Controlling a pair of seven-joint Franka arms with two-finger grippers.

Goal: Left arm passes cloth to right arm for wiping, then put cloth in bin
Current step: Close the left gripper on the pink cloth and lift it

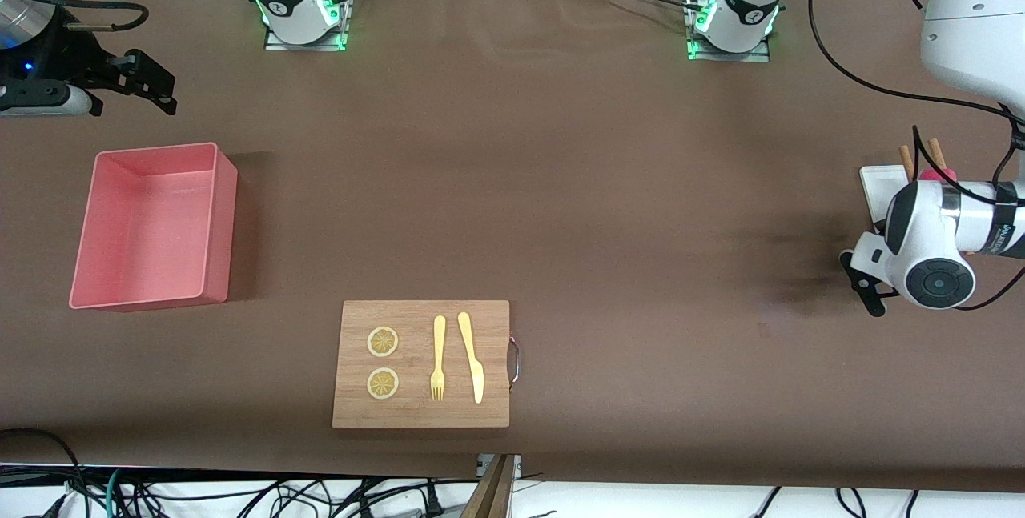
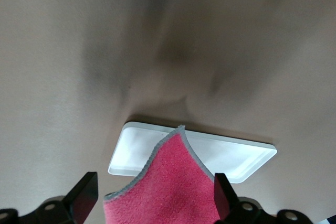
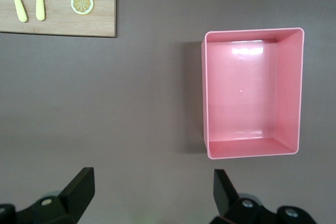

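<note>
The magenta-red cloth needs to go to my right arm for wiping. My left gripper should grab it next by its gray-edged corner (image 2: 177, 153).
The magenta-red cloth (image 2: 173, 182) hangs over a wooden-barred rack, above its small white tray (image 2: 231, 156), at the left arm's end of the table. My left gripper (image 2: 155, 187) hangs low over it, open, with the cloth between its black fingers (image 2: 84, 195). In the front view the left gripper (image 1: 873, 294) and its arm cover most of the cloth and part of the tray (image 1: 881, 182). My right gripper (image 1: 164, 94) is open and holds nothing. It waits above bare table beside the pink bin (image 1: 220, 214). In the right wrist view the right gripper (image 3: 152, 187) is over bare table, with the bin (image 3: 202, 98) ahead of it.
A wooden cutting board (image 1: 422, 414) lies near the table's front edge. On it are two lemon slices (image 1: 383, 342), a yellow fork (image 1: 438, 358) and a yellow knife (image 1: 472, 358). Two wooden bars run level above the tray, part of the same rack.
</note>
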